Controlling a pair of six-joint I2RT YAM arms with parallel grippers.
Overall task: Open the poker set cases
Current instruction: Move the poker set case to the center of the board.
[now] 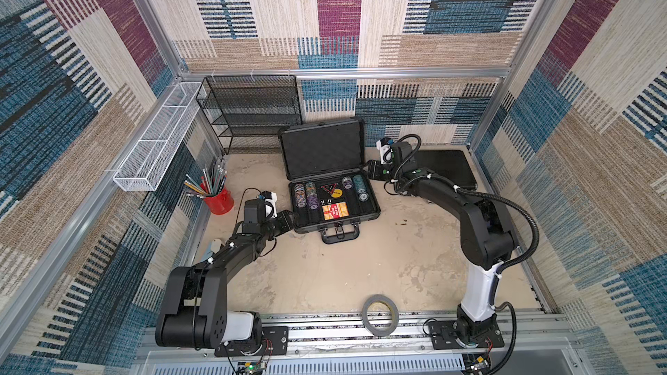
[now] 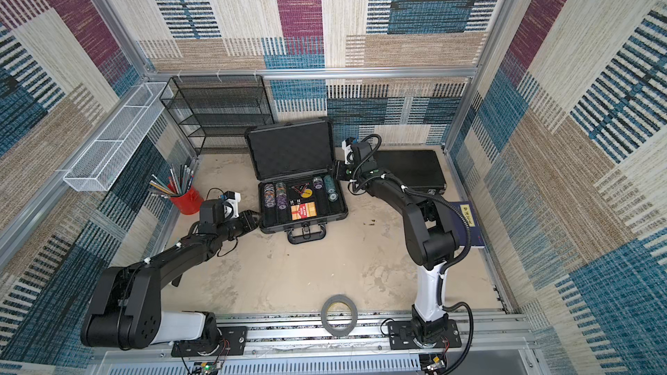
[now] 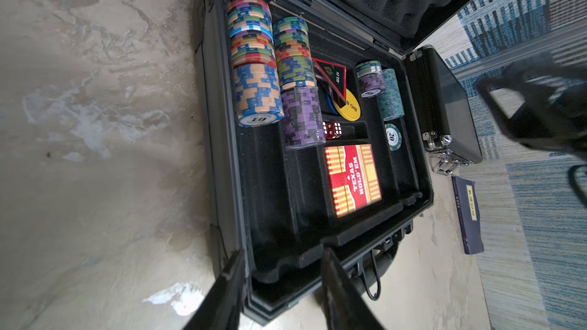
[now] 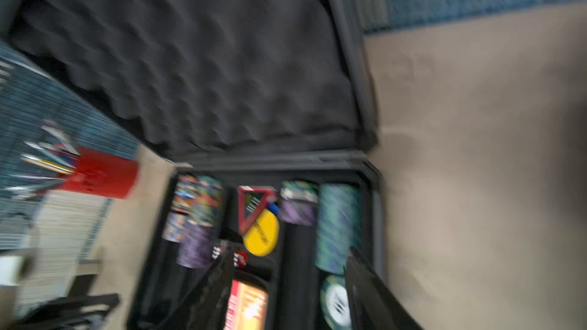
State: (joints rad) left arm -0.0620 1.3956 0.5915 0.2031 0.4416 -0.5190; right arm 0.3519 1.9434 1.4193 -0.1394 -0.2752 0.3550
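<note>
The grey case needs to shift to leave the black case free. My right gripper should next grip the grey case's side, opposite my left gripper.
The larger grey poker set case lies open mid-table, its foam-lined lid standing up. Chips, dice and a red card box fill its tray. The slimmer black poker set case lies shut at the back right, partly hidden by my right arm. My left gripper is open, its fingers on either side of the open case's front left corner. My right gripper is open and empty beside the case's right rear edge; its view is blurred.
A red cup of pencils stands left of the open case. A black mesh shelf and a white wire basket line the back left. A tape roll lies at the front edge. A dark blue book lies by the right wall.
</note>
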